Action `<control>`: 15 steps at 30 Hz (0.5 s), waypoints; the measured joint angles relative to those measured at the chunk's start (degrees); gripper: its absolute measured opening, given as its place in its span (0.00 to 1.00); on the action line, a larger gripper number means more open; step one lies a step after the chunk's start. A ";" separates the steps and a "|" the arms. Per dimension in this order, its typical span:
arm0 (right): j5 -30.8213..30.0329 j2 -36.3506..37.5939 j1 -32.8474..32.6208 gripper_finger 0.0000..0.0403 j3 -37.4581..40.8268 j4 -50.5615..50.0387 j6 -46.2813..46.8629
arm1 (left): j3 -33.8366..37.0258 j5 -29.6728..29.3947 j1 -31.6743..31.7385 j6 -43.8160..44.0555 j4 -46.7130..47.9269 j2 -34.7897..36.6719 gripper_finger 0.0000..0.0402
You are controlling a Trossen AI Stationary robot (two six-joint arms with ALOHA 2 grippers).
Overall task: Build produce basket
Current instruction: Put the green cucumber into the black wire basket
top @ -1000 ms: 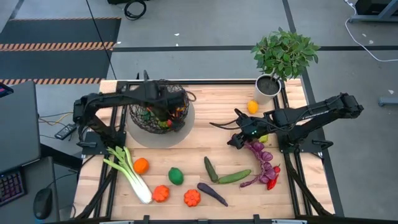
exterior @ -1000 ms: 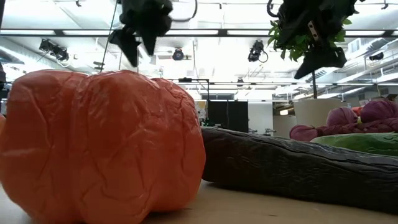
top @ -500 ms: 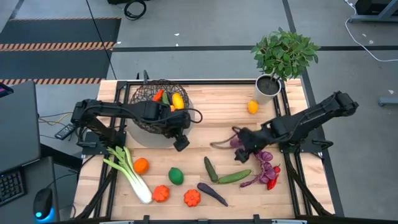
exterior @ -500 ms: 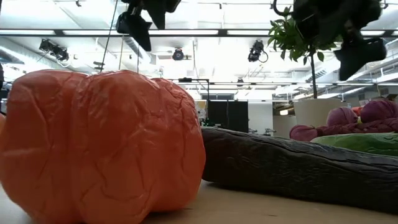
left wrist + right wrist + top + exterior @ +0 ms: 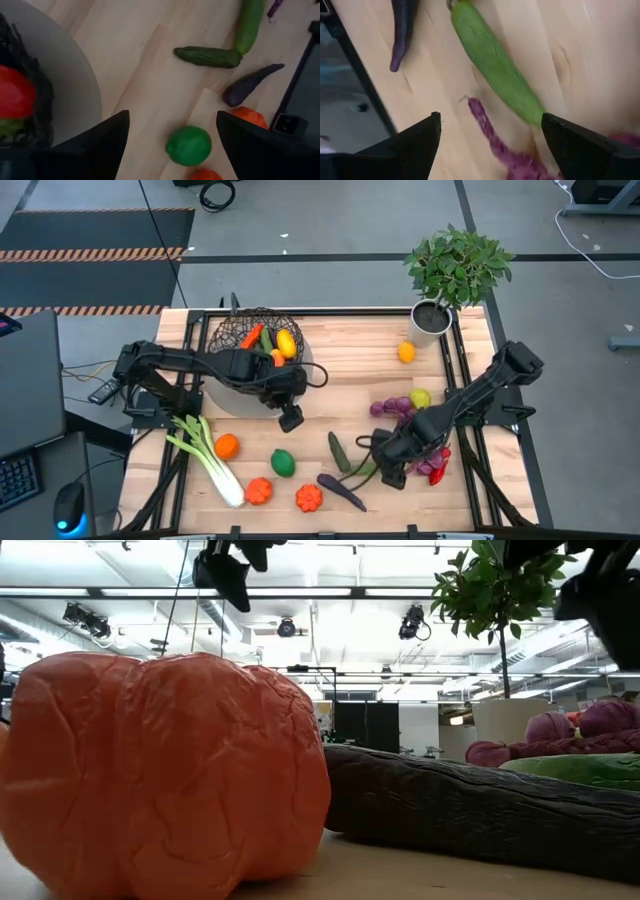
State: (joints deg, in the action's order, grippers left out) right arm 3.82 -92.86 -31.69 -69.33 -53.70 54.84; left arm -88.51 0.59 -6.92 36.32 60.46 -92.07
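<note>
My right gripper needs to take the light green cucumber by the middle of its body next, and then I should put the cucumber into the basket.
The dark wire basket stands on a pale round plate at the far left and holds a red, a yellow and a green piece. My left gripper is open and empty, just near of the plate, above bare table; a green lime lies near of it. My right gripper is open and empty, low over the light green cucumber and a purple stalk. A dark cucumber, a purple aubergine and two orange pumpkins lie near the front edge.
A leek and an orange lie at the near left. A braid of purple onions, a yellow-green fruit and a lemon lie right of centre. A potted plant stands at the far right corner.
My left gripper has come away from over the basket and gone toward the table's near edge, past the plate. My right gripper has gone from beside the purple onions toward the near edge, down over the light green cucumber.
</note>
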 joint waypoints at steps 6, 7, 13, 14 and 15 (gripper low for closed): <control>-1.75 -3.85 -0.75 0.86 -0.11 2.58 -10.69 | 0.00 -0.77 -1.15 6.64 -6.36 0.00 0.76; -2.32 -4.62 -0.83 0.86 -0.10 2.44 -12.42 | 0.00 -0.83 -1.31 8.66 -7.26 0.00 0.76; -5.72 -8.96 -0.80 0.86 -0.08 3.13 -19.81 | 0.00 -4.67 -3.61 17.02 -13.16 0.00 0.74; -5.73 -9.63 -0.82 0.86 -0.08 3.49 -20.63 | 0.00 -5.16 -4.15 17.57 -14.28 0.00 0.73; -5.69 -10.28 -0.83 0.86 -0.08 4.20 -21.32 | 0.00 -5.61 -4.67 18.53 -15.13 0.00 0.73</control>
State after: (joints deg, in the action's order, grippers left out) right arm -1.87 -103.15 -32.51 -69.41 -49.51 33.52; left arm -88.51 -5.01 -11.58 54.85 45.33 -92.07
